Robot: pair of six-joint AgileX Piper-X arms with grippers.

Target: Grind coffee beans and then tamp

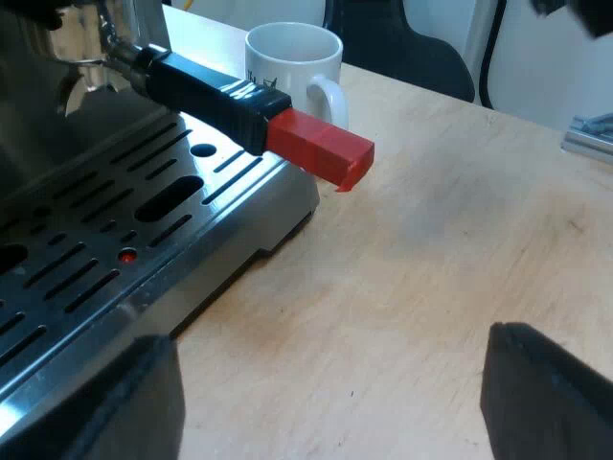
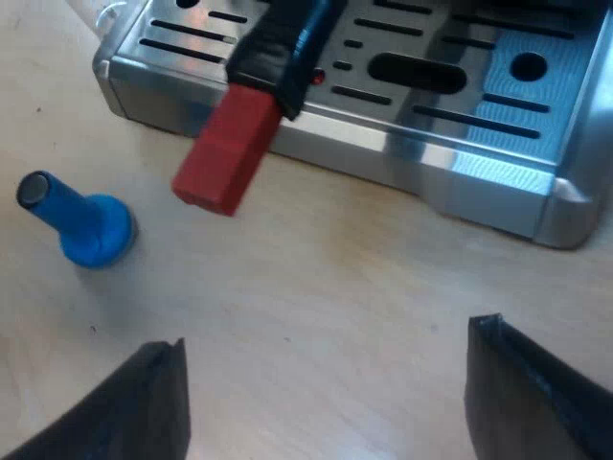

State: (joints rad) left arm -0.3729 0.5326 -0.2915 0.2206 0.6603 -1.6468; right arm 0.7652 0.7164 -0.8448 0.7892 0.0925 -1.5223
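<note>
My right gripper grabs the locked holder by that red end [image 2: 228, 149] next, since its red end juts well past the drip tray [image 2: 383, 105].
The metal holder is locked into the espresso machine's front; its dark handle [image 1: 206, 91] ends in a red tip [image 1: 321, 147] that juts past the drip tray [image 1: 115, 240]. My left gripper [image 1: 330, 398] is open over bare wood, short of that red tip, with nothing between its fingers. In the right wrist view the same red end [image 2: 222, 153] hangs over the tray's edge [image 2: 383, 144]. A blue tamper [image 2: 81, 222] stands upright on the table close to it. My right gripper [image 2: 326, 402] is open, empty, above the wood near the tamper and the red end.
A white mug [image 1: 292, 62] stands on the wooden table [image 1: 450, 240] just beyond the red tip. A dark chair [image 1: 402, 43] sits past the table's far edge. A grey metal item [image 1: 589, 134] lies at the table's rim.
</note>
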